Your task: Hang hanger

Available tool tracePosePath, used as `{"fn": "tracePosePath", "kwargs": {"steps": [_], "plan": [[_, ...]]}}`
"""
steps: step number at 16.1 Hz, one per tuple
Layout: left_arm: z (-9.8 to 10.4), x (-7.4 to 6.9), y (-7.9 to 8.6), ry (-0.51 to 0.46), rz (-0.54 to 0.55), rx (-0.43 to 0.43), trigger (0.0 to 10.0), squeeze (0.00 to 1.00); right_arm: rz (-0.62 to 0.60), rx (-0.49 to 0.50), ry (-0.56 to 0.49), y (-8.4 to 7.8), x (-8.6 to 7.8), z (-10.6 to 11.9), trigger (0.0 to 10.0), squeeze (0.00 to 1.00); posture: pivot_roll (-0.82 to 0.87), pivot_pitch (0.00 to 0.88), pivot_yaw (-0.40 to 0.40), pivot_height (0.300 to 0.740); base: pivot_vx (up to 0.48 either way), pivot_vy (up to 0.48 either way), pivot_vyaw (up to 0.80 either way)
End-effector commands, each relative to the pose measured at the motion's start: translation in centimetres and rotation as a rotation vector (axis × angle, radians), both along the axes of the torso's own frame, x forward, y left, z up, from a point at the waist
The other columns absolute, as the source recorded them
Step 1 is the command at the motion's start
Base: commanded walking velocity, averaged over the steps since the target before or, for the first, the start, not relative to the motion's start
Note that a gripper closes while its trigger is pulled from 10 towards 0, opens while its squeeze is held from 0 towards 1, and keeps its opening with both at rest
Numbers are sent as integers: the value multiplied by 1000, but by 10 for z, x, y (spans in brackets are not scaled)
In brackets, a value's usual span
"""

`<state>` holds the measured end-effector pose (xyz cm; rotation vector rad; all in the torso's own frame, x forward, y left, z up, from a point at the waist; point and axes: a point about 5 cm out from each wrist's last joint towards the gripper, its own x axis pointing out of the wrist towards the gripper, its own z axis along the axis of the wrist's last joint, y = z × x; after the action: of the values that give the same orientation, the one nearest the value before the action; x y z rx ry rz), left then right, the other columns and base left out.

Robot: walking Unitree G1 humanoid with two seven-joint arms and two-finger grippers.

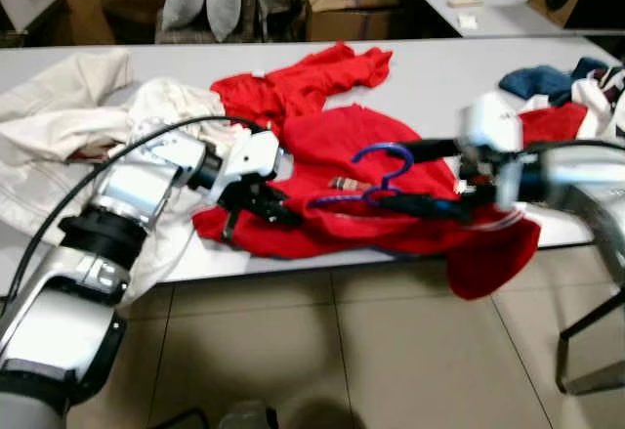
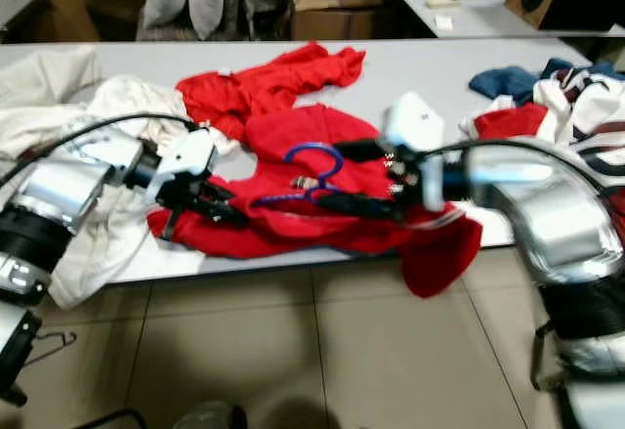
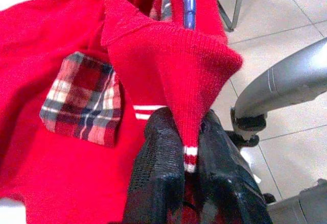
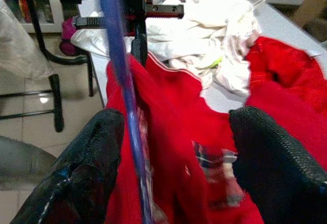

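Note:
The blue hanger needs to hold the red sweater, so my right gripper should pick it up next by the base of its hook (image 1: pixel 384 188).
A red sweater (image 1: pixel 391 224) with a plaid patch (image 3: pixel 82 99) lies at the table's front edge, one part drooping over it. A blue hanger (image 1: pixel 384 155) sits partly inside the sweater, its hook standing up out of the cloth. My left gripper (image 1: pixel 256 209) is at the sweater's left end, shut on a fold of its striped hem (image 3: pixel 190 152). From the right, my right gripper (image 1: pixel 391 173) reaches in with its fingers wide apart around the hanger. In the right wrist view the hanger's blue bar (image 4: pixel 120 71) runs close beside one finger (image 4: pixel 97 147).
On the grey table (image 1: pixel 430 77) lie a second red garment (image 1: pixel 293 82), cream and white clothes (image 1: pixel 68 116) at the left, and blue and striped clothes (image 1: pixel 535 79) at the right. A dark metal frame (image 1: pixel 586 351) stands on the tiled floor at lower right.

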<state>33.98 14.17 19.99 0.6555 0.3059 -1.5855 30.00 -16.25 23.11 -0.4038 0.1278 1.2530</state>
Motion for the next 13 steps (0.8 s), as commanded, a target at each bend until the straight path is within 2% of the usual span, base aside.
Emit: {"fn": "tracePosePath", "kwargs": {"steps": [1, 2, 3, 4, 10, 13], "plan": [[16, 2, -7, -61, -37, 0, 0, 0, -7, -17, -15, 2, 7, 1, 10000, 0, 68, 0, 1, 740, 0, 0, 0], [17, 1, -8, -61, -43, 0, 0, 0, -11, -23, -11, 2, 10, 0, 10000, 0, 69, 0, 3, 740, 0, 0, 0], [18, 1, -9, -61, -47, 0, 0, 0, -12, -25, -4, 2, 11, 0, 3961, 0, 70, 0, 2, 740, 0, 0, 0], [20, 1, -10, -62, -48, -1, 0, 0, 1, -28, 11, 2, 12, 1, 0, 0, 70, 0, 2, 740, 0, 0, 0], [21, 4, -12, -79, -38, -13, 0, 0, 105, -40, 83, 5, 7, -3, 0, 0, 68, 0, 3, 740, 0, 0, 0], [21, 5, -12, -76, -25, -19, 0, 0, 115, -48, 102, 3, 5, -4, 0, 0, 65, 0, 5, 740, 0, 0, 0]]}}
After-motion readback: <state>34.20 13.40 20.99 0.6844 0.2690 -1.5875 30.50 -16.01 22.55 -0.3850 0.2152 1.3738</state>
